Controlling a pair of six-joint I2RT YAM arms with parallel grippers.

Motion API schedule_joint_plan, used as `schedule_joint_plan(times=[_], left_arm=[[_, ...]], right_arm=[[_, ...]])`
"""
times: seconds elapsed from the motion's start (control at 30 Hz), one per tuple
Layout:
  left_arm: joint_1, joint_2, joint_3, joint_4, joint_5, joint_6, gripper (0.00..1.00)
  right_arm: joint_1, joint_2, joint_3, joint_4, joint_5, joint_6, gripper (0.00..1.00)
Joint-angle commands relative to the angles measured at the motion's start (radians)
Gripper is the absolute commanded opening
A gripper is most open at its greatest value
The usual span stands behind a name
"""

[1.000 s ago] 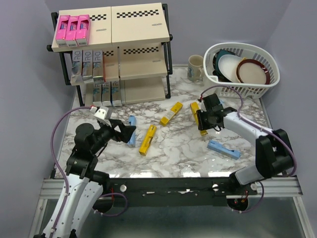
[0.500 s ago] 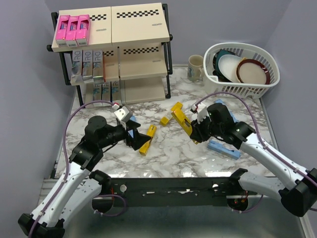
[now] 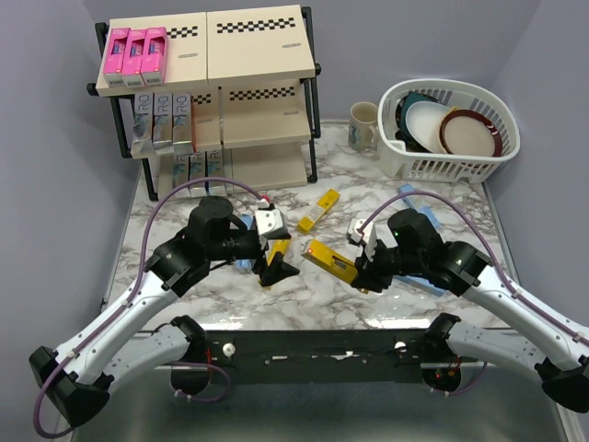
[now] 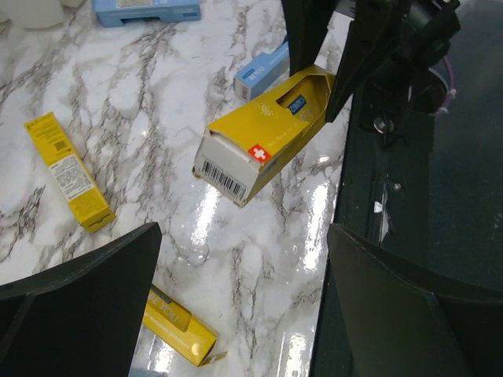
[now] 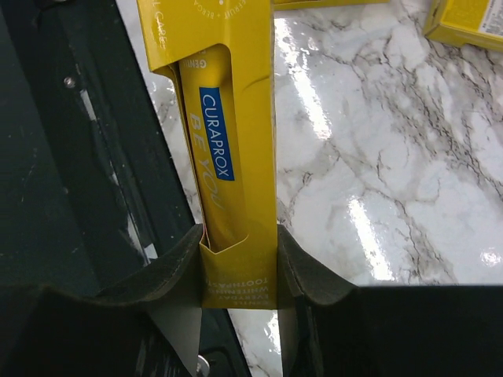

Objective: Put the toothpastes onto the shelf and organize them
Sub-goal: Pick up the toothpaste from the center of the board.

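Note:
I need to grab the held yellow carton by its barcode end with my left gripper next. The windowed part then stays free to set onto the shelf.
My right gripper is shut on a yellow toothpaste carton and holds it tilted above the marble table; the right wrist view shows the carton clamped between both fingers. My left gripper is open and empty above another yellow carton, which shows at the bottom of the left wrist view. The held carton hangs in front of it. The shelf stands at the back left with pink cartons on top, silver ones in the middle and more silver ones below.
A third yellow carton lies mid-table. Light blue cartons lie by the left arm and beside the right arm. A white dish basket and a mug stand at the back right.
My right gripper has lifted the yellow carton and carried it left and toward the near edge. My left gripper has swung right, over the yellow carton mid-table.

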Motion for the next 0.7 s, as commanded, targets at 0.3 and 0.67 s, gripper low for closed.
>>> schedule_joint_plan(times=[0.3,0.67], left_arm=[[-0.158,0.136,0.109,-0.096,0.081,0.219,0.99],[-0.225,0.210,0.140,-0.089,0.065,0.225,0.77]], right_arm=[[0.091,-0.035,0.027,-0.028,-0.040,-0.064,0.33],[0.114,-0.023,0.017,-0.021,-0.031,-0.069,0.33]])
